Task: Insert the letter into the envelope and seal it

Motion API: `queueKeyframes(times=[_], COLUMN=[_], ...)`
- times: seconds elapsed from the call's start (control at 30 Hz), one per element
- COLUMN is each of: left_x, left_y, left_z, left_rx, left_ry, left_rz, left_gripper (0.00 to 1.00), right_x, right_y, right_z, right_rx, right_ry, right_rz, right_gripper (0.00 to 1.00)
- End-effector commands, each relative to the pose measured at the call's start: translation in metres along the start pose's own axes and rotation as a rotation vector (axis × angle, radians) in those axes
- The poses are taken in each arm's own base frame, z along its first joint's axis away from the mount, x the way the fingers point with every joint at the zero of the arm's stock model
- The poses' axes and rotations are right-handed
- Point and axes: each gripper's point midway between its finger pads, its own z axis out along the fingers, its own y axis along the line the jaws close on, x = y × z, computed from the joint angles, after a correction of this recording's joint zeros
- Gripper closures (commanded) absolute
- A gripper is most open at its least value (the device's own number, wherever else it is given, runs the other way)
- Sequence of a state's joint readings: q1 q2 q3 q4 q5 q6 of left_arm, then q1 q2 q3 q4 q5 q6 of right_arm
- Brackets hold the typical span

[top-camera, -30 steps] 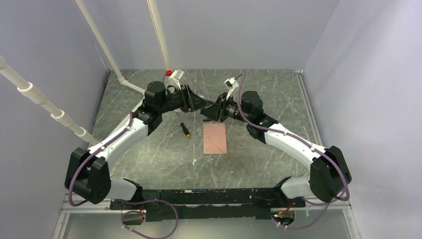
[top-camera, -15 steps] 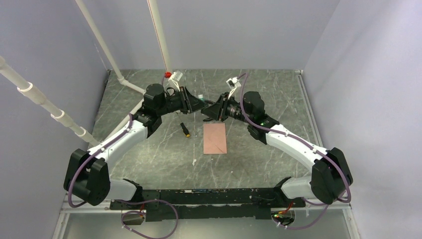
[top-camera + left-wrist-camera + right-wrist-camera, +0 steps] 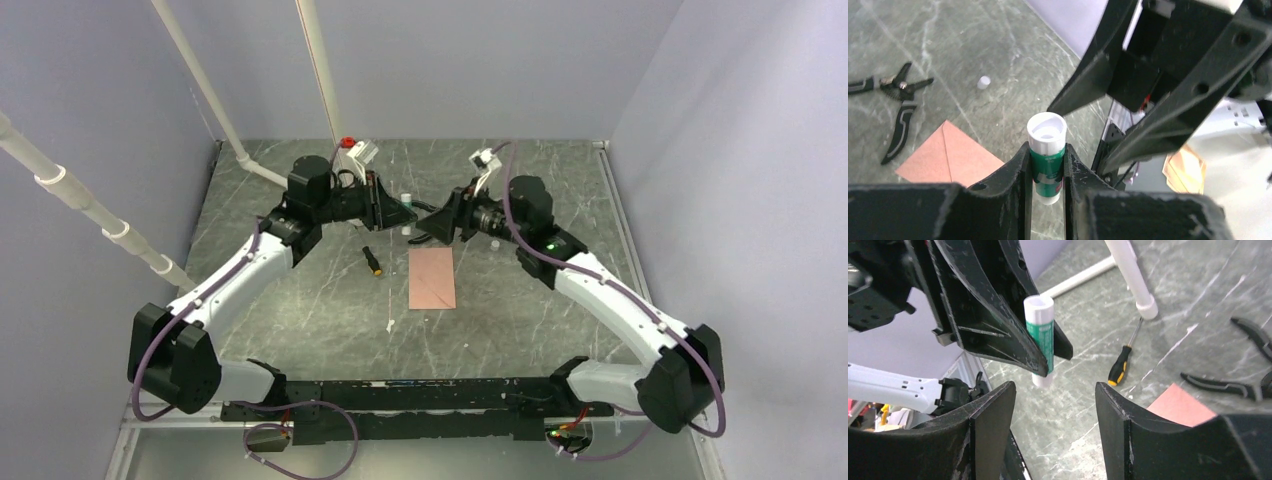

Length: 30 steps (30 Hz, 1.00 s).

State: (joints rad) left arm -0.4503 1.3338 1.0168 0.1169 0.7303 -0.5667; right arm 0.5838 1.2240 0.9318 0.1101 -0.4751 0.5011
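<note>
I have my left gripper's fingers closed on the green glue stick, around its green middle, so the glue stick would come up too if I lifted that gripper now.
The pinkish envelope lies flat on the table's middle, flap side showing in the left wrist view; a corner shows in the right wrist view. The letter is out of view. My left gripper is shut on a green glue stick with white ends, held upright above the table behind the envelope. My right gripper faces it a short way off, open and holding nothing.
A black-and-yellow screwdriver lies left of the envelope. Black pliers and a small white cap lie behind it. White pipes stand at the back left, one foot on the table.
The left gripper has closed on the glue stick. The right gripper has opened, let go and drawn back to the right, leaving a gap between the two grippers.
</note>
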Motion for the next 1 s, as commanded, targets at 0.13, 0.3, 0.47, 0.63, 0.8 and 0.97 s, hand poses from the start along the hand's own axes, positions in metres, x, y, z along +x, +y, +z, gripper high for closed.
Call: queueKeyframes(times=[0.13, 0.3, 0.47, 0.63, 0.8, 0.97], left_x=[-0.012, -0.018, -0.022, -0.022, -0.023, -0.026], left_y=[-0.08, -0.102, -0.115, -0.118, -0.115, -0.111], left_z=[-0.029, -0.039, -0.046, -0.048, -0.047, -0.044], left_rx=[0.345, 0.443, 0.478, 0.488, 0.472, 0.444], left_ry=[0.129, 0.141, 0.148, 0.153, 0.156, 0.152], left_rz=[0.274, 0.343, 0.383, 0.399, 0.409, 0.422], left_gripper=[0.97, 0.98, 0.97, 0.98, 0.98, 0.97], right_x=[-0.054, -0.078, -0.091, -0.095, -0.095, -0.089], right_y=[0.065, 0.091, 0.112, 0.121, 0.123, 0.117], right_z=[-0.038, -0.041, -0.039, -0.033, -0.024, -0.02], right_rx=[-0.172, -0.263, -0.367, -0.432, -0.468, -0.437], right_ry=[-0.008, -0.063, -0.073, -0.049, -0.011, 0.012], right_rz=[-0.192, -0.184, -0.165, -0.133, -0.1, -0.113], right_gripper=[0.34, 0.4, 0.52, 0.53, 0.69, 0.71])
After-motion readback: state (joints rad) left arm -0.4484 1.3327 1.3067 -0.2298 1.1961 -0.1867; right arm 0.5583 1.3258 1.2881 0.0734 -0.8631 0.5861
